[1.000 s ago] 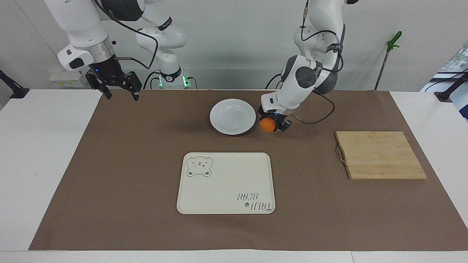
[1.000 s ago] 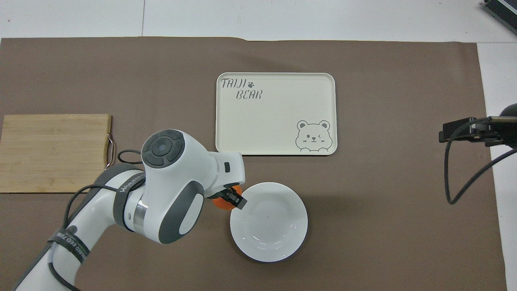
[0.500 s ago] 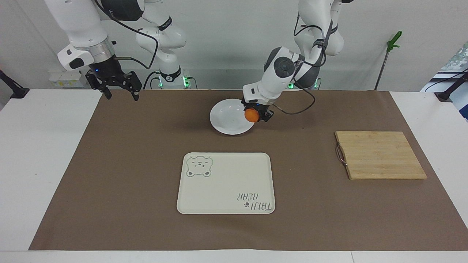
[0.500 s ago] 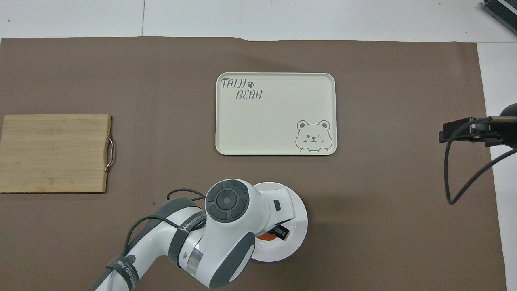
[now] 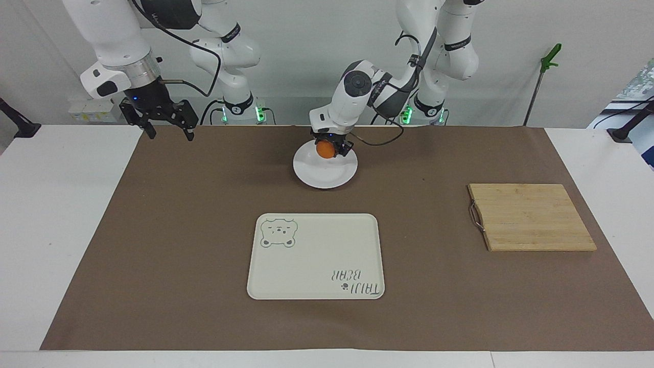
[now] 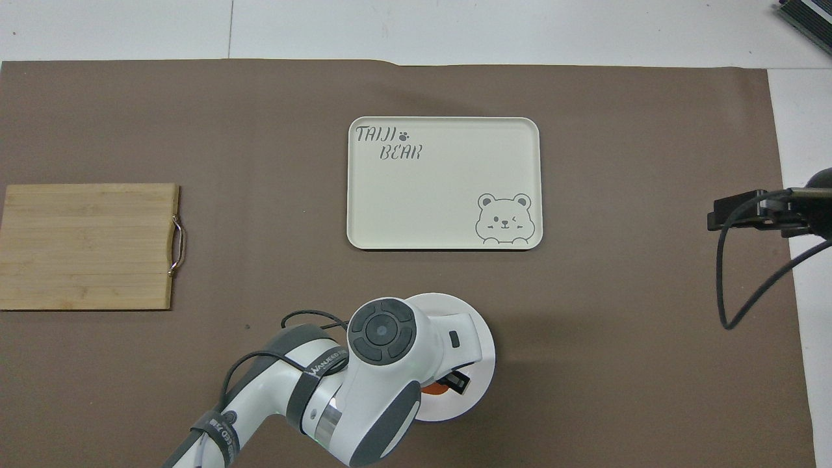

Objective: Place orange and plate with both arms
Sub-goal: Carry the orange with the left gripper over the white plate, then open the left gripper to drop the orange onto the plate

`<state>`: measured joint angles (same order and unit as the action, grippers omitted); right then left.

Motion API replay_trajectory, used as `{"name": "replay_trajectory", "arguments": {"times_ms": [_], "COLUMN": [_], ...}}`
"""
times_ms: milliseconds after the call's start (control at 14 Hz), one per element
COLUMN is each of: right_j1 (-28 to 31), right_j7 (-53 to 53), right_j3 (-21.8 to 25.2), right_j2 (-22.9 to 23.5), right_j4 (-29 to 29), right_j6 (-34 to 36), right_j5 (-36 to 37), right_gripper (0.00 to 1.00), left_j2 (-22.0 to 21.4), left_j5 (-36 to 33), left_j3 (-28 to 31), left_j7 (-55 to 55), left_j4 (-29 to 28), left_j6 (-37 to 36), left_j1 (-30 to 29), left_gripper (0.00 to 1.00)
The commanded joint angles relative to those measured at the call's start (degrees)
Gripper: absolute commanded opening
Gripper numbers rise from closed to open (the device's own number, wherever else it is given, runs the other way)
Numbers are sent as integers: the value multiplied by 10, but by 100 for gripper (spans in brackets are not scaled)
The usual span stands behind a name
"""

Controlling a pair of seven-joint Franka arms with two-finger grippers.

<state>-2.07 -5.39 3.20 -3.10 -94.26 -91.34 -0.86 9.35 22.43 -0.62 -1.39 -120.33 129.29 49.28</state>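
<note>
My left gripper opens now, since the orange (image 6: 434, 388) sits low inside the rim of the white plate (image 6: 478, 390) in the overhead view and would rest there.
My left gripper (image 5: 327, 149) is shut on the orange (image 5: 325, 148) and holds it low over the white plate (image 5: 327, 176), above the half of the plate nearer to the robots. I cannot tell whether the fruit touches the plate. In the overhead view the left arm's wrist covers most of the plate (image 6: 478, 390), and only a sliver of the orange (image 6: 434, 388) shows under the left gripper (image 6: 445, 383). My right gripper (image 5: 171, 136) hangs open and holds nothing over the middle of the mat's edge at the right arm's end, where the right arm waits.
A cream rectangular tray (image 5: 316, 255) with a bear drawing lies farther from the robots than the plate. A wooden cutting board (image 5: 531, 217) with a metal handle lies toward the left arm's end. A brown mat (image 5: 179, 230) covers the table.
The left gripper has carried the orange from beside the plate, on the left arm's side, to over the plate, while the arm folded back toward the robots. The right arm has not moved.
</note>
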Motion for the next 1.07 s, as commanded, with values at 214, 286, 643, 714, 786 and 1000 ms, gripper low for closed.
{"name": "replay_trajectory", "arguments": {"times_ms": [214, 286, 643, 714, 786, 1000], "right_j1": [7, 8, 7, 7, 7, 8], "right_j7": [-9, -9, 10, 38, 67, 81], "right_j3": [-6, -6, -6, -6, -6, -5], "right_j2": [-8, -11, -11, -10, -11, -22], "right_j4": [-14, -21, -36, -40, -49, -86], "right_j6": [-2, -2, -2, -2, -7, -16], "right_j5": [-9, -27, -66, -69, -70, -111], "right_gripper": [100, 100, 100, 100, 100, 100], "left_j2": [-3, -2, -18, -20, -22, -69], "left_j5": [9, 10, 6, 3, -1, -49], "left_j3": [9, 9, 17, 17, 17, 17], "left_j7": [2, -2, -1, -1, 0, 2], "left_j4": [-5, -3, 35, 52, 67, 79], "left_j6": [12, 12, -61, -87, -108, -152], "left_j1": [12, 12, -13, -33, -46, -99], "left_gripper": [76, 100, 100, 100, 100, 100]}}
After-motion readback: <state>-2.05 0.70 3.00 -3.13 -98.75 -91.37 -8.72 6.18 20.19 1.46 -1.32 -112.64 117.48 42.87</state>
